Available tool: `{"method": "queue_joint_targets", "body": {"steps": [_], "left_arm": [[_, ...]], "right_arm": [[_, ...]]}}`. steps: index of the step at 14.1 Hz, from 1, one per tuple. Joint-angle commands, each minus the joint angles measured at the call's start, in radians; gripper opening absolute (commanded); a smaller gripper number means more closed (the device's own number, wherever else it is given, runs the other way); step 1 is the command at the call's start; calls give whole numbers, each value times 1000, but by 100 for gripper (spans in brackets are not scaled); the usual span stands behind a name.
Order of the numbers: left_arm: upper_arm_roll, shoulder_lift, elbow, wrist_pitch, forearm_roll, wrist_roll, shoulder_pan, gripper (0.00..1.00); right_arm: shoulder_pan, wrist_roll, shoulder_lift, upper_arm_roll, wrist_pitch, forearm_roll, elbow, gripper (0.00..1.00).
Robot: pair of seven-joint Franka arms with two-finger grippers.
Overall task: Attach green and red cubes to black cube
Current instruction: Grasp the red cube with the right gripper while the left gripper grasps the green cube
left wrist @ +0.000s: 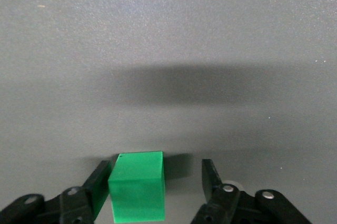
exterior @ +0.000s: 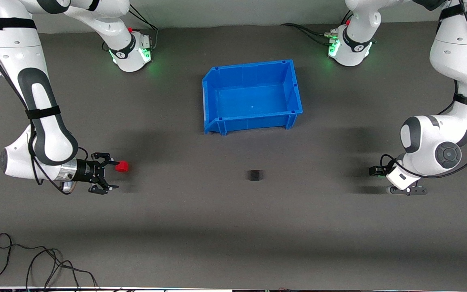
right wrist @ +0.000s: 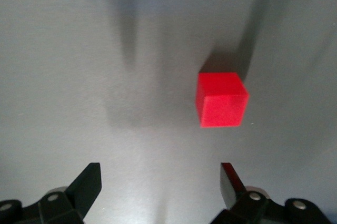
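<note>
The red cube (exterior: pixel 122 166) is to be attached to the black cube (exterior: pixel 254 175), so my right gripper should take hold of it next by its opposite sides.
The black cube (exterior: pixel 254 175) sits alone on the table, nearer the front camera than the blue bin. The red cube (exterior: pixel 122 166) lies toward the right arm's end. My right gripper (exterior: pixel 114 175) is open and low beside it. In the right wrist view the red cube (right wrist: pixel 221 100) lies ahead of the open gripper (right wrist: pixel 159 174), off toward one finger. My left gripper (exterior: pixel 395 181) is low at the left arm's end and hides the green cube in the front view. In the left wrist view the green cube (left wrist: pixel 138 184) sits between the open gripper's (left wrist: pixel 157 174) fingers, against one, with a gap to the other.
An empty blue bin (exterior: pixel 249 67) stands mid-table near the arm bases. A loose black cable (exterior: pixel 35 263) lies at the table's near edge toward the right arm's end.
</note>
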Motion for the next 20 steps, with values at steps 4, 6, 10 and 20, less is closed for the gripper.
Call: {"method": "queue_joint_targets", "body": {"steps": [4, 6, 10, 20], "left_arm": [[9, 11, 17, 16, 18, 11, -3, 52], [9, 16, 17, 16, 63, 9, -5, 42], [9, 16, 19, 15, 69, 6, 0, 12], [-66, -58, 56, -10, -98, -625, -32, 0]], "right_arm": [[3, -77, -38, -36, 17, 36, -117, 100], [3, -100, -38, -52, 17, 38, -132, 100], [3, -110, -28, -62, 17, 38, -134, 96], [6, -116, -5, -62, 40, 69, -131, 33]]}}
